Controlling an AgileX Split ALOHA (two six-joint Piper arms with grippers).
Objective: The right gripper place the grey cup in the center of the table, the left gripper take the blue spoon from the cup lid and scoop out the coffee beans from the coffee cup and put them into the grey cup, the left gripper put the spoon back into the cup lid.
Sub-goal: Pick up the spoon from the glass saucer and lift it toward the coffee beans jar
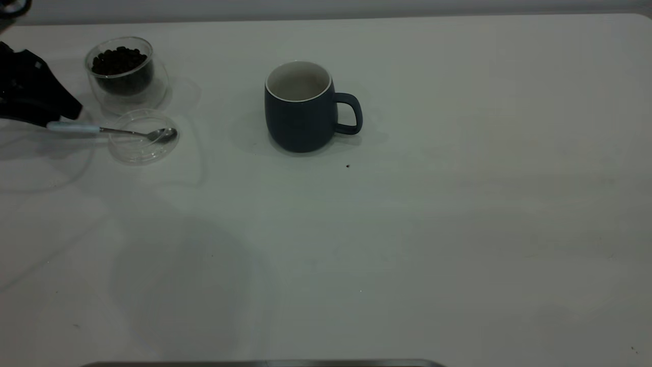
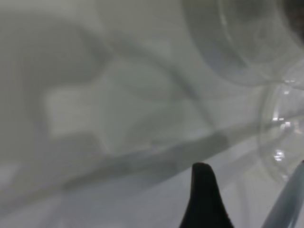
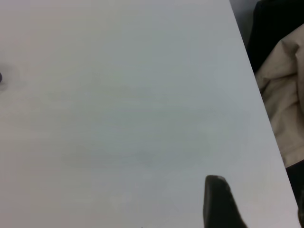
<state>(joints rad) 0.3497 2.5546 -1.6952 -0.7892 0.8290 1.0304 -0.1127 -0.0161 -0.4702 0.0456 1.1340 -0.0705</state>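
Note:
The fingers of my left gripper are near the spoon's pale handle (image 1: 73,128), beside the cup lid (image 1: 142,148), and would miss it if they closed now. My left gripper should go about 4 cm across first, toward the spoon's handle, and then close on it.
The grey cup (image 1: 300,117) stands upright near the middle of the table (image 1: 407,229), handle to the right, its inside empty. The coffee cup (image 1: 125,71), with coffee beans (image 1: 119,61) in it, stands at the far left. The cup lid (image 1: 142,148) lies in front of it. The blue spoon (image 1: 112,131) lies across the lid, bowl on it, handle pointing left. My left gripper (image 1: 71,114) is open, low over the handle's end. In the left wrist view one finger (image 2: 204,199) stands apart from the handle (image 2: 287,209). My right gripper (image 3: 221,199) shows only in part, over bare table.
A tiny dark speck (image 1: 348,165) lies in front of the grey cup. In the right wrist view the table's edge runs close by, with beige cloth (image 3: 285,95) beyond it. The coffee cup and lid sit close together at the left.

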